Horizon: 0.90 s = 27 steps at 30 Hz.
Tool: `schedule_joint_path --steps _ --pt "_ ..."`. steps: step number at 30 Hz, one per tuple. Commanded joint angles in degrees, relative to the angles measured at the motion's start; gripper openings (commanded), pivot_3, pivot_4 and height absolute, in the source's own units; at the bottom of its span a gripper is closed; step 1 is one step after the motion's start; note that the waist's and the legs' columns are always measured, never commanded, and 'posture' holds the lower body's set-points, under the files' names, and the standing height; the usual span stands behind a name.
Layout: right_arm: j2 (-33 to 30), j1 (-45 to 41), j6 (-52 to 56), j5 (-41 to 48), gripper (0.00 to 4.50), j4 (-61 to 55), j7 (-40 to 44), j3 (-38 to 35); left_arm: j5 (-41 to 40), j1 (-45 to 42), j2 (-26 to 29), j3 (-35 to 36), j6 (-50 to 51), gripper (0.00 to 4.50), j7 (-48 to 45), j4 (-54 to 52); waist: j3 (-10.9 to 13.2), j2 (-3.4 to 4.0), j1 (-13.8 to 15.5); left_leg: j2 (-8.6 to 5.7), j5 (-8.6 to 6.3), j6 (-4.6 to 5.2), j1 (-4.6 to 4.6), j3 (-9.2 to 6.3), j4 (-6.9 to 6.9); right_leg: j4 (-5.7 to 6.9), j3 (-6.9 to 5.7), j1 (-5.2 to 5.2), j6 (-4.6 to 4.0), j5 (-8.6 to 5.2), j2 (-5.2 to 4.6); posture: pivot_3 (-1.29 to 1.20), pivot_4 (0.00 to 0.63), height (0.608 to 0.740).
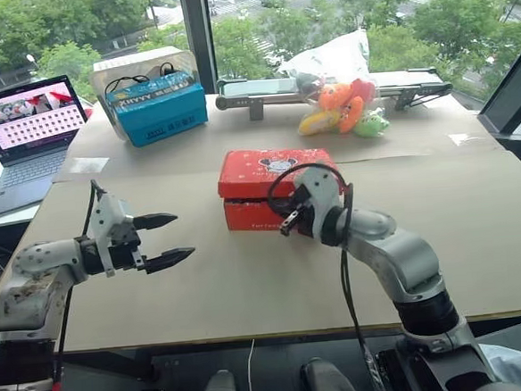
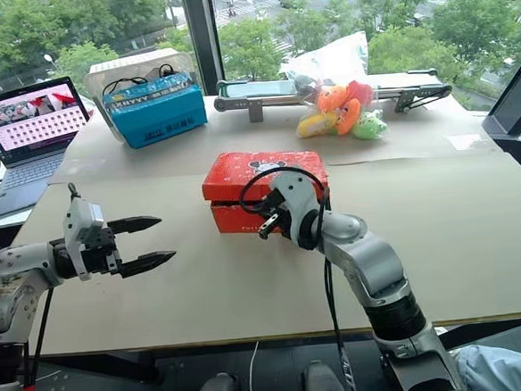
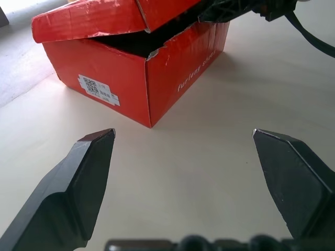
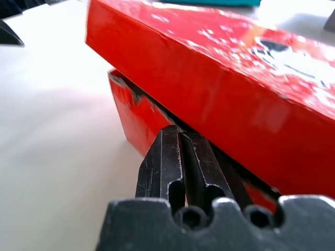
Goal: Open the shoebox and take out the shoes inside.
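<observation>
My right gripper needs to stay closed under the lid and move up about 10 cm first to raise it, because the lid's lower edge (image 1: 243,197) tilts over the red base at my right gripper's fingers. It's too early to open the gripper.
The red shoebox (image 1: 257,171) stands in the middle of the table, with a cartoon mouse head on its lid. My right gripper (image 1: 286,227) is at the box's near long side, shut, and its fingers (image 4: 170,157) are wedged into the gap under the lid's rim. The lid (image 4: 209,68) is tilted up a little off the base (image 3: 104,68), leaving a dark slit. The shoes are hidden inside. My left gripper (image 1: 185,236) hovers open to the left of the box, pointing at its end, with nothing between its fingertips (image 3: 94,151).
At the back stand a blue box with cables (image 1: 160,108), a laptop (image 1: 28,131) at far left, orange and green plush toys (image 1: 344,109) by a white bag, and a small conveyor (image 1: 262,88). Bare tabletop (image 1: 249,286) lies in front of the box.
</observation>
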Motion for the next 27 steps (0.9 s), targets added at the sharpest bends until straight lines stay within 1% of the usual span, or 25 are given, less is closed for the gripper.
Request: schedule_joint_path --steps 1,7,14,17,20,23,25,27 --pt "0.5 -2.6 0.4 1.2 0.38 -2.5 -0.7 -2.9 -0.5 -0.3 -0.1 0.0 0.2 4.5 0.2 -2.0 0.0 0.0 0.0 0.0 0.0 0.0 0.0 0.0 0.0 0.0 0.0 0.0 0.0 0.0 0.0 0.0 0.15 0.715" --pt "0.8 -8.2 -0.7 0.4 0.38 0.7 -1.2 -4.7 -0.7 -0.3 -0.5 -0.3 0.8 4.5 0.5 -2.6 0.0 0.02 -0.1 0.03 0.0 0.0 -0.01 0.0 0.0 0.0 0.01 -0.05 -0.04 0.01 0.04 0.0 0.15 0.715" --pt "-1.4 -19.1 -8.1 -3.0 0.38 13.9 1.4 -5.1 -1.4 0.2 -0.8 -0.2 1.8 4.5 0.9 -3.7 0.0 0.05 -0.1 0.06 0.0 0.0 0.0 0.0 -0.01 0.01 0.01 -0.05 -0.1 0.03 0.09 0.0 0.15 0.715" --pt "-3.6 -25.8 -14.0 -6.9 0.38 25.5 3.7 -3.2 -1.4 0.2 -1.0 -0.2 2.1 4.5 1.0 -3.9 0.1 0.08 -0.1 0.06 0.0 0.0 -0.04 0.0 -0.01 0.02 0.01 -0.1 -0.12 0.04 0.09 0.0 0.15 0.715" --pt "-4.3 -31.2 -21.2 -10.8 0.38 38.8 3.8 -1.9 -1.6 0.3 -1.1 -0.1 2.3 4.5 1.1 -4.2 0.1 0.09 -0.2 0.06 0.0 0.0 0.0 0.01 -0.05 0.0 0.02 -0.08 -0.15 0.05 0.1 0.0 0.15 0.715" --pt "-3.8 -38.6 -27.6 -11.4 0.38 50.5 4.2 -4.1 -2.0 0.9 -1.0 0.3 2.7 4.5 1.2 -5.0 0.1 0.16 -0.3 0.08 0.0 0.0 0.0 0.01 -0.11 0.0 0.02 -0.1 -0.17 0.04 0.11 0.0 0.15 0.715" --pt "-3.7 -40.3 -30.2 -12.7 0.38 55.0 4.0 -3.8 -2.2 1.2 -1.0 0.4 2.8 4.5 1.3 -5.2 0.2 0.2 -0.3 0.05 0.0 0.0 -0.06 0.03 -0.11 0.0 0.06 -0.17 -0.27 0.1 0.1 0.0 0.15 0.715" --pt "-3.5 -39.9 -31.9 -13.7 0.38 57.0 4.0 -3.2 -2.3 1.5 -1.0 0.6 3.0 4.5 1.6 -5.6 0.2 0.2 -0.4 0.07 0.0 0.0 -0.08 0.02 -0.17 0.03 0.05 -0.22 -0.45 0.2 0.12 0.0 0.15 0.715"
